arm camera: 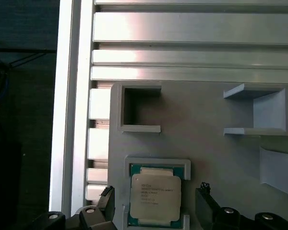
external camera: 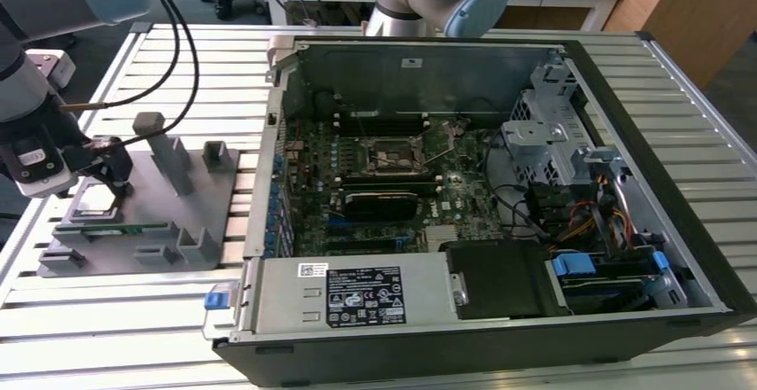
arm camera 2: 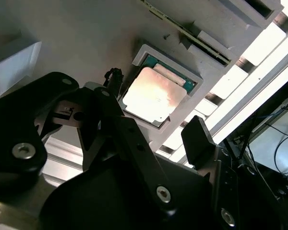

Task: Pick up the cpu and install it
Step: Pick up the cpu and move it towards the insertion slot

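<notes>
The cpu [external camera: 97, 198] needs to be installed in the socket [external camera: 391, 153], so my gripper should grab it next by its two opposite side edges.
The cpu [external camera: 97, 198] [arm camera 2: 151, 93] [arm camera: 155, 196], a flat square chip with a shiny metal top, lies in a shallow framed seat on the grey fixture plate [external camera: 166, 217] at the exterior view's left. My gripper [arm camera: 155, 200] hangs just over it and is open. One black finger [arm camera: 107, 197] stands on one side of the chip and the other finger [arm camera: 205, 195] on the opposite side, each with a gap to the chip's edge. The black socket [external camera: 391, 153] with its metal frame sits mid-motherboard inside the open computer case [external camera: 615, 97].
A green memory stick [external camera: 119, 229] lies in a slot on the fixture plate beside the cpu seat. Grey upright holders [external camera: 154, 133] rise from the plate. The case's walls, drive cage [external camera: 538, 137] and cables surround the motherboard. All stands on a slatted aluminium table [external camera: 130, 319].
</notes>
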`<state>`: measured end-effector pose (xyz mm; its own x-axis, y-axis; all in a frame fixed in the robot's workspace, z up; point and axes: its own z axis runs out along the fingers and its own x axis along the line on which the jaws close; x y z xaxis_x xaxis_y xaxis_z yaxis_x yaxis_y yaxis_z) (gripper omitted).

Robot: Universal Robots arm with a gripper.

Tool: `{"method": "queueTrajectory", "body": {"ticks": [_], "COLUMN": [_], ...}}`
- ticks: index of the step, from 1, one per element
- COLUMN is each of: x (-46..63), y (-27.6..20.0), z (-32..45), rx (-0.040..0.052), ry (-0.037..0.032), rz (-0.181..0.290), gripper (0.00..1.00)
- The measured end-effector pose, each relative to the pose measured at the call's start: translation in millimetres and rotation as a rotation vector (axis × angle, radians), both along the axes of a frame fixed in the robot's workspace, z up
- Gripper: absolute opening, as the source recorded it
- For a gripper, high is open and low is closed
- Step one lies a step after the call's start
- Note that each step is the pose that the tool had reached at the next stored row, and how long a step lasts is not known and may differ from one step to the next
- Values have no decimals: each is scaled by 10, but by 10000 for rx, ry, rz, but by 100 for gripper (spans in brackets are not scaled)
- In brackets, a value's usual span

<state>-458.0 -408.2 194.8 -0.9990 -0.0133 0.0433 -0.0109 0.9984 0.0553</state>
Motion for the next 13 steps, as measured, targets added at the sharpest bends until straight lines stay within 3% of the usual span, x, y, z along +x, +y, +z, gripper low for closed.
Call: {"method": "queueTrajectory", "body": {"ticks": [10,12,13], "x": [-2,-3,-9], "y": [12,13,14], "z": [-103,-112,-112], "rx": [-18,-26,-27], "ry": [-28,-42,-62], "rz": [-39,-39,-41], "gripper": [76,75,68]}}
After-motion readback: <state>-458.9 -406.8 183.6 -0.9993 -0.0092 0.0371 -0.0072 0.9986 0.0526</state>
